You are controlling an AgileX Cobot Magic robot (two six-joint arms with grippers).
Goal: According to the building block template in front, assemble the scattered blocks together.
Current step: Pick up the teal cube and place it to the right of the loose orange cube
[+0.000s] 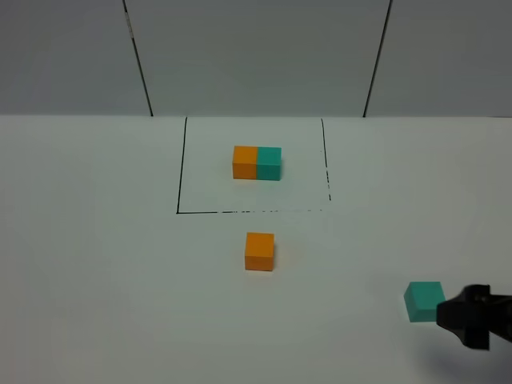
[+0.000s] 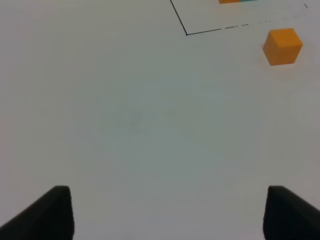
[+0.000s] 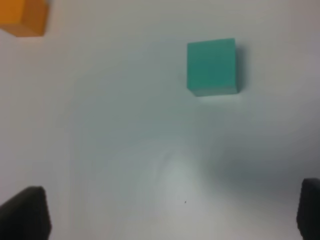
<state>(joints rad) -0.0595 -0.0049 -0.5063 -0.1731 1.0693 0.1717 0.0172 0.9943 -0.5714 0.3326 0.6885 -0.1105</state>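
Observation:
The teal block needs to join the orange block (image 1: 259, 252) as the template shows, so my right gripper will grab the teal block by its opposite sides next.
The building block template (image 1: 256, 162), orange on the left and teal on the right, sits inside a black-outlined square (image 1: 179, 176) at the back. One scattered block, orange (image 1: 259, 251) (image 2: 283, 46) (image 3: 22, 17), lies just in front of the square. The other, teal (image 1: 423, 301) (image 3: 211, 66), lies at the front right. My right gripper (image 1: 458, 314) (image 3: 167, 212) is right beside the teal block, open, with the block ahead of its fingers and not between them. My left gripper (image 2: 167, 215) is open over bare table, far from the orange block, and does not show in the exterior high view.
The table is a plain white surface (image 1: 104, 264). Grey wall panels (image 1: 256, 56) stand behind it. The square's dashed front line (image 2: 225, 28) shows in the left wrist view.

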